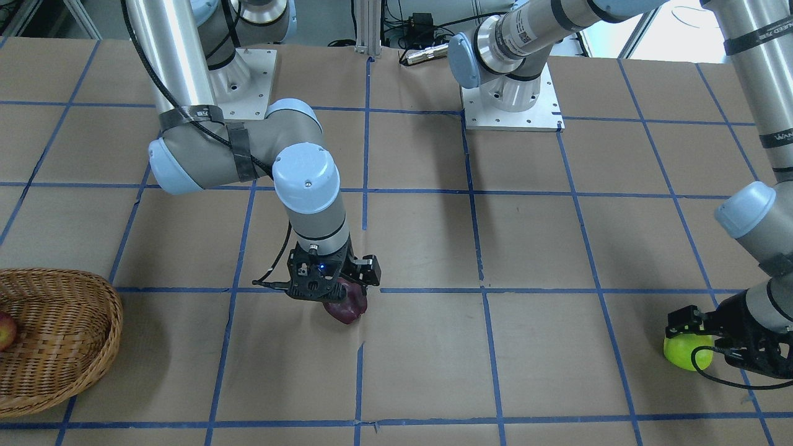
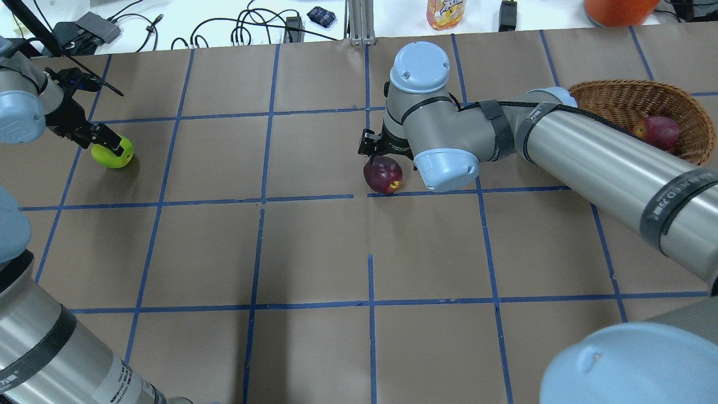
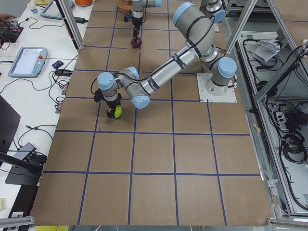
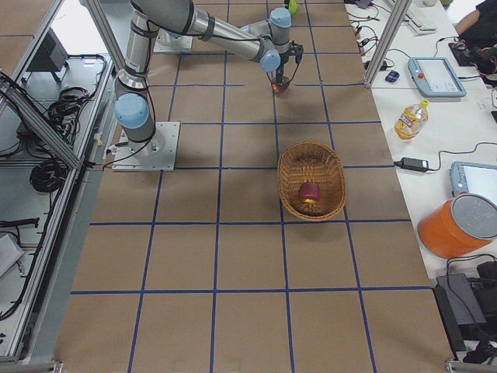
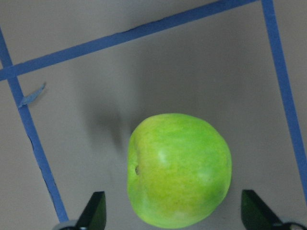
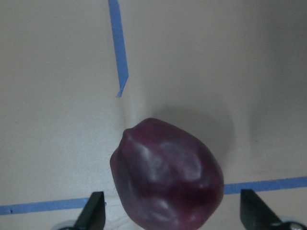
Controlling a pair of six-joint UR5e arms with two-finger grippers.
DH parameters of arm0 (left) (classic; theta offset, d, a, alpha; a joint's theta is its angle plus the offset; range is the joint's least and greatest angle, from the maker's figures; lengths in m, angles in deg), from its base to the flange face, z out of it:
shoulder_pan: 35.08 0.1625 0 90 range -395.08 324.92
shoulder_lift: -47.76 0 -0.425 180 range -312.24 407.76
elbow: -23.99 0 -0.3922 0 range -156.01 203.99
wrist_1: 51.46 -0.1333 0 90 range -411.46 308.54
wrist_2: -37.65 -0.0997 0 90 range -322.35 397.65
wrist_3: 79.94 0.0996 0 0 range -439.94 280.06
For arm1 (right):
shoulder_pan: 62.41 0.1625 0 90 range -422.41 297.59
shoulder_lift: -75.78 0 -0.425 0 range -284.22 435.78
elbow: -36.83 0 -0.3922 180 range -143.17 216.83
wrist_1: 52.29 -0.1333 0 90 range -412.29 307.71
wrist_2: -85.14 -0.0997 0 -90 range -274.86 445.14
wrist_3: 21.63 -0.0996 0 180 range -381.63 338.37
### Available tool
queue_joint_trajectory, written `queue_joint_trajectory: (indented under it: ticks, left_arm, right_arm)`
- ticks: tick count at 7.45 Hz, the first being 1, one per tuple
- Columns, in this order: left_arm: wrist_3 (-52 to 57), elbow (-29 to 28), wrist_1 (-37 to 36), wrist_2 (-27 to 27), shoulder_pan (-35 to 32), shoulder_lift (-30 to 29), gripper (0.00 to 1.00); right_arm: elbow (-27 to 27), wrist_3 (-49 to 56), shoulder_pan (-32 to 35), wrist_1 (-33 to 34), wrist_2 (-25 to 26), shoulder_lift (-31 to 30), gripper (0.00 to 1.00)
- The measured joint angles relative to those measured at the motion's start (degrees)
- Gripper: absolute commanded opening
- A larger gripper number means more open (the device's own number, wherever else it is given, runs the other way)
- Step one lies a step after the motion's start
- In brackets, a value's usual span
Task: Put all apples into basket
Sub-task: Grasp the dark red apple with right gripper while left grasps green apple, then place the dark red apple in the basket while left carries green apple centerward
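I should close my left gripper on the apple now, because its fingers reach down around the lime green apple [image 1: 684,352] [image 5: 177,167], next to the apple's sides.
The lime green apple [image 5: 177,167] lies on the paper-covered table at the far left of the overhead view [image 2: 114,154]. My left gripper [image 5: 175,213] is open just above it, a fingertip on either side, not touching. The dark maroon apple [image 6: 168,177] lies near the table's middle [image 2: 382,175]. My right gripper [image 6: 175,213] is open over it, fingertips wide apart on both sides. The red apple [image 2: 656,132] lies inside the brown wicker basket [image 2: 617,95] at the far right, and shows there in the exterior right view [image 4: 309,192].
Blue tape lines grid the brown table paper. My right forearm [image 2: 606,157] stretches past the basket's near edge. A juice bottle [image 2: 446,11], an orange container [image 2: 617,8] and cables sit on the bench beyond the far edge. The arm base plates [image 1: 511,102] stand at the robot side.
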Motion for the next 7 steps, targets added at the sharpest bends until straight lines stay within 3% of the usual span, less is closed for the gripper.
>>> queue_joint_trajectory:
  ticks: [1, 3, 4, 5, 7]
  left_arm:
    - [-0.1, 0.0, 0.0, 0.7, 0.0, -0.3, 0.93]
    - [-0.1, -0.1, 0.0, 2.2, 0.0, -0.4, 0.21]
    - [0.0, -0.2, 0.2, 2.2, -0.2, 0.0, 0.06]
    - [-0.2, -0.2, 1.0, 2.0, -0.7, 0.9, 0.03]
    - [-1.3, -0.5, 4.7, 1.4, -3.2, 3.9, 0.01]
  right_arm:
    - [0.1, 0.5, 0.6, 0.1, 1.8, 0.8, 1.00]
    - [0.4, 1.2, 0.9, 2.4, 3.1, 2.2, 0.99]
    - [0.4, 1.3, 1.0, 3.5, 3.2, 2.9, 0.78]
    - [0.3, 1.4, 1.0, 4.0, 3.2, 3.5, 0.55]
    - [0.0, 1.8, 1.0, 4.3, 3.4, 3.8, 0.50]
